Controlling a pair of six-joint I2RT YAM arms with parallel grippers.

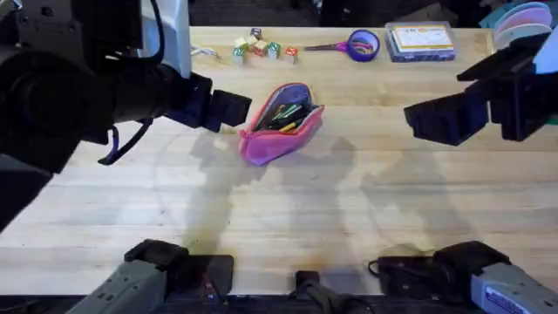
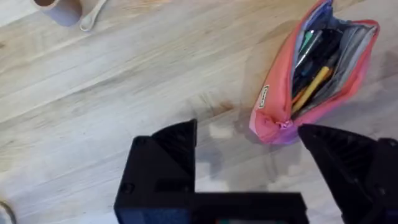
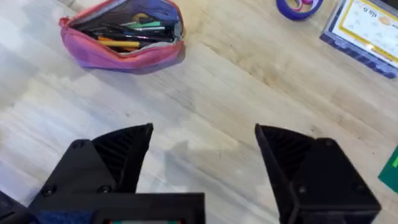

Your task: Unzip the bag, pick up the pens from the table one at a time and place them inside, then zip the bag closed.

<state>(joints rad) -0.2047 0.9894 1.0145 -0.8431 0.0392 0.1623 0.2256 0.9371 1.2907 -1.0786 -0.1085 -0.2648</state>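
I should next use my right gripper to grab the small tab that stands out at the bag's closed end, because the pink bag's sides sag open around the pens.
The pink bag (image 1: pixel 281 124) lies unzipped in the middle of the table (image 1: pixel 288 209), its mouth gaping. Inside it lie the pens: an orange-yellow one (image 2: pixel 311 85) and a dark one (image 2: pixel 318 55), among other coloured ones. My left gripper (image 1: pixel 228 110) hovers just left of the bag's near end, open with nothing in it (image 2: pixel 249 155). My right gripper (image 1: pixel 433 119) hangs well to the right of the bag, open and holding nothing (image 3: pixel 205 155). In the right wrist view the bag (image 3: pixel 121 34) lies ahead, with the orange-yellow pen (image 3: pixel 118 43) showing in its mouth.
Along the far edge lie small toy blocks (image 1: pixel 261 48), purple-handled scissors (image 1: pixel 353 44) and a clear case (image 1: pixel 421 40). Stacked plates (image 1: pixel 523 17) sit at the far right corner. A cup and a spoon (image 2: pixel 62 9) stand off to the left.
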